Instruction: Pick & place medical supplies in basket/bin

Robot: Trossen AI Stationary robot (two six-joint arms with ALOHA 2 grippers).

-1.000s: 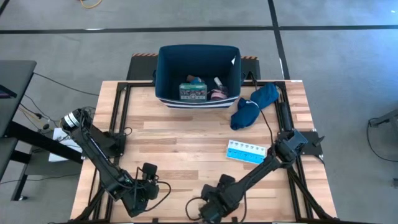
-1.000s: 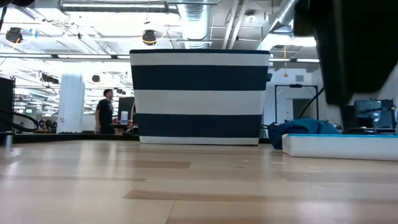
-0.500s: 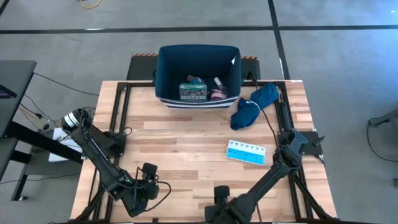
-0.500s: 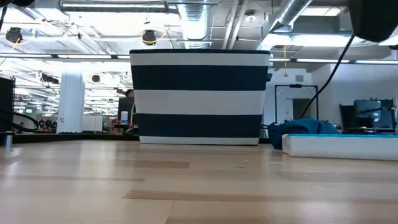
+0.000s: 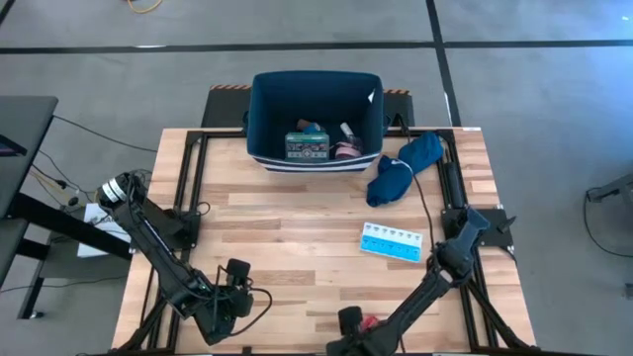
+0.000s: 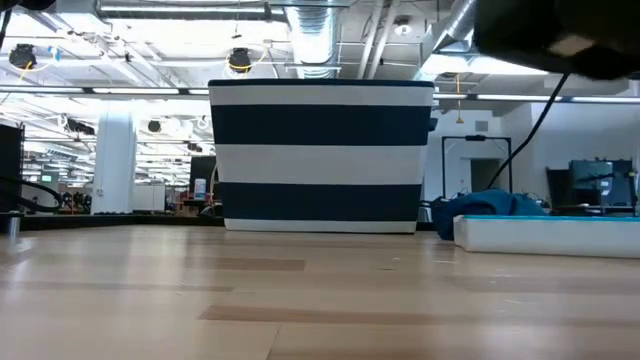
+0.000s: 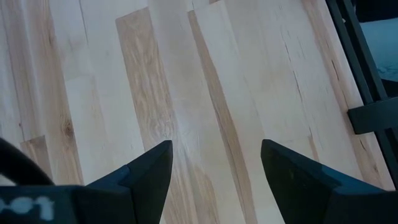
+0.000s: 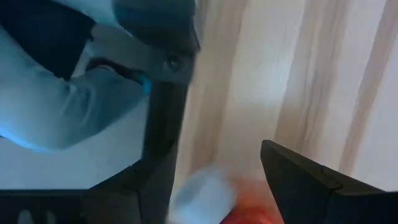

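Observation:
The red-white bottle (image 8: 204, 196) needs to go in the navy basket, so my right gripper should pick it up by its red body next.
The dark navy basket (image 5: 265, 117) stands at the table's far edge and holds the green-white-red box (image 5: 307, 145), the pink roll (image 5: 347, 150) and other small items. The light blue pill organizer (image 5: 393, 241) lies flat on the wood, right of centre. A tiny red-white bottle (image 5: 371, 322) lies at the near edge. My right gripper (image 5: 349, 318) is down beside it, open; in the right wrist view the blurred bottle (image 8: 217, 196) shows between the fingers. My left gripper (image 7: 214, 162) waits open over bare wood near the left corner (image 5: 235, 289). My right gripper has its open fingers on either side of the red-white bottle (image 8: 245, 205) at the table's near edge. Blur hides whether a finger touches it.
A soft blue cloth (image 5: 406, 165) lies right of the basket, near the far right corner, and shows behind the pill organizer (image 6: 545, 232) in the low view. The striped basket wall (image 6: 320, 155) fills the middle there. Bare wood lies between basket and grippers.
My right gripper has swung from the wood near the pill organizer toward the table's near edge and dropped low there. The red-white bottle now shows beside it. The left arm, basket, cloth and organizer have kept still.

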